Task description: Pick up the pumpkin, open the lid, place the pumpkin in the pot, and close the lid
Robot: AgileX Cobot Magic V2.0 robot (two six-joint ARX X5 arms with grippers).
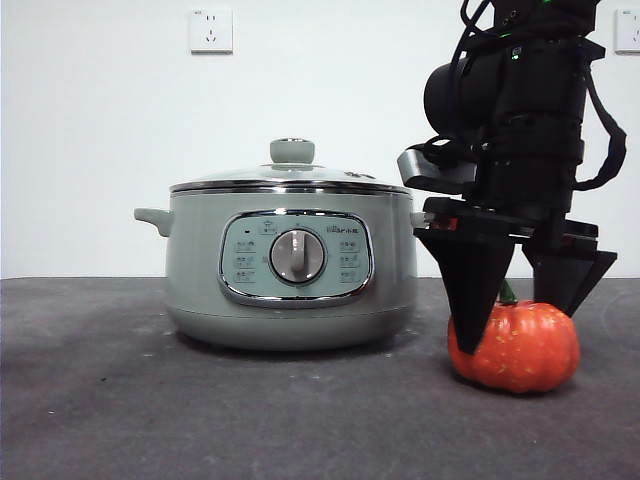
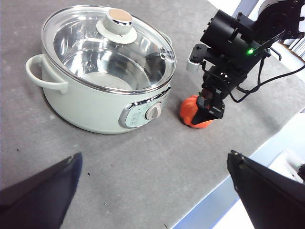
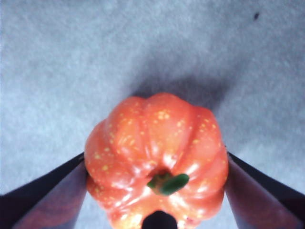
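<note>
I need to lift the orange pumpkin next with my right gripper, by its plump ribbed body (image 1: 520,350) (image 3: 157,133), so that it can go into the pot.
The orange-red pumpkin (image 1: 525,350) sits on the dark table, right of the sage-green pot (image 1: 190,270). The glass lid (image 1: 290,180) with its green knob rests shut on the pot. My right gripper (image 1: 515,330) is down over the pumpkin and closed on it, one jaw on each side, tight against it. The right wrist view shows the pumpkin (image 3: 157,133) with its green stem filling the gap of that gripper (image 3: 156,157). My left gripper (image 2: 155,157) is open and empty, high above the table. From there I see the pot (image 2: 81,109), the lid (image 2: 143,71), the pumpkin (image 2: 190,112) and the right gripper (image 2: 207,112).
The grey table (image 1: 150,400) stretches in front of the pot. Its edge (image 2: 248,157) runs well clear of the pumpkin, in front of it. A white wall with a socket (image 1: 211,30) stands behind.
</note>
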